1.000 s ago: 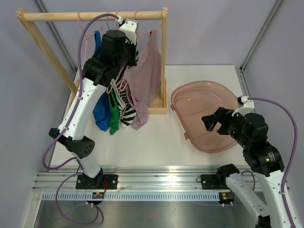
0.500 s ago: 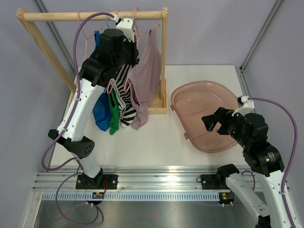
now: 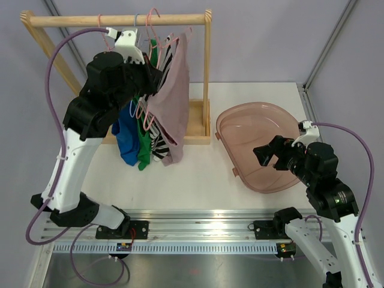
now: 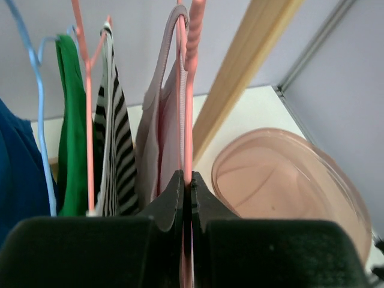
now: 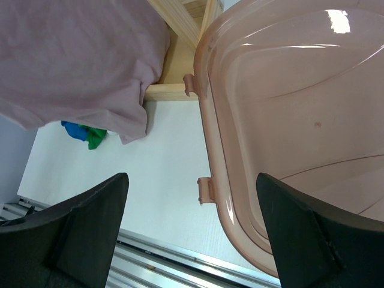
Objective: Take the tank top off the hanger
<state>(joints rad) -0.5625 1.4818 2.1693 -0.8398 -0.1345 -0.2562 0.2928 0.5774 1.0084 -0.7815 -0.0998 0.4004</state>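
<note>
My right gripper should let the hanger slip out, so next it will grab the tank top by its strap [image 4: 166, 53] and leave the pink wire [image 4: 189, 108] free.
The mauve tank top [image 3: 171, 102] hangs on a pink hanger [image 3: 154, 15] at the wooden rail [image 3: 72, 20]. My left gripper [image 3: 157, 79] is shut on the hanger's wire below the neck; in the left wrist view the jaws [image 4: 191, 183] pinch the pink wire [image 4: 189, 108], with the tank top's strap [image 4: 171, 66] draped over it. I cannot tell whether the hook still rests on the rail. My right gripper [image 3: 263, 155] is open and empty over the basin's left rim; its wrist view [image 5: 192, 177] shows the tank top's hem [image 5: 78, 54].
Blue [image 3: 127, 139], green [image 3: 144, 147] and striped [image 3: 158, 137] garments hang bunched left of the tank top. The rack's right post [image 3: 207, 72] and base [image 3: 195, 139] stand beside it. A pink translucent basin [image 3: 225, 120] lies at right.
My left arm has swung left and toward the camera with the hanger, swinging the tank top left against the other garments. The right arm has barely moved.
</note>
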